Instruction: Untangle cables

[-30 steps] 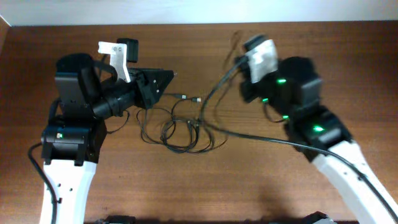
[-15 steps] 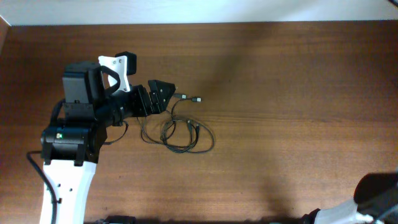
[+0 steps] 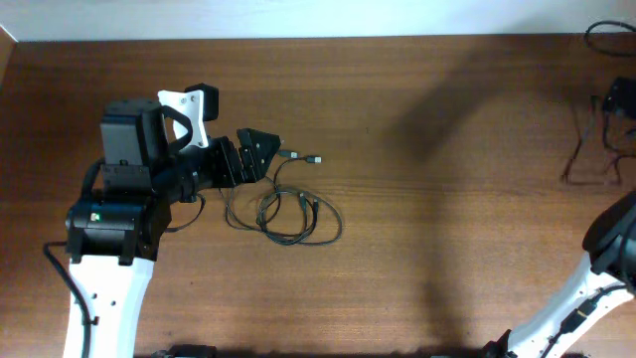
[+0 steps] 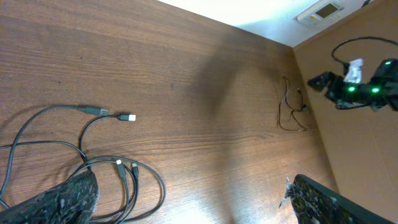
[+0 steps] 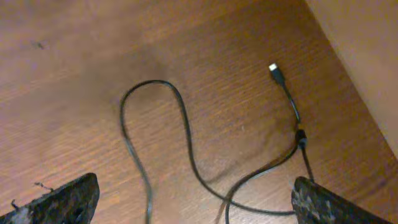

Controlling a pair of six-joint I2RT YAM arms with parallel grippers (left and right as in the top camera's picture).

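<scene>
My left gripper grabs one piece of black cable in the tangle [image 3: 340,223] [image 4: 163,185] next, away from the plugs, so they stay free for untangling the cables.
A loose tangle of thin black cables [image 3: 290,214] lies on the brown table [image 3: 427,229] left of centre, two small plugs [image 3: 314,159] pointing right. My left gripper [image 3: 270,149] hovers over the tangle's upper left edge, open and holding nothing; in its wrist view the cable loops [image 4: 87,158] lie by the left finger [image 4: 62,202]. One separate cable [image 3: 584,159] lies at the table's far right. My right gripper [image 5: 193,208] is open above that cable [image 5: 186,149], whose plug [image 5: 277,73] rests on the wood.
The table's right edge [image 5: 348,68] runs close beside the separate cable. The right arm [image 3: 608,249] reaches in from the lower right corner. A pale wall borders the table's far side [image 3: 318,20].
The right arm swung from the table's middle to the far right, taking one cable out of the tangle, and its jaws opened. The left gripper opened wide and shifted slightly down and toward the front.
</scene>
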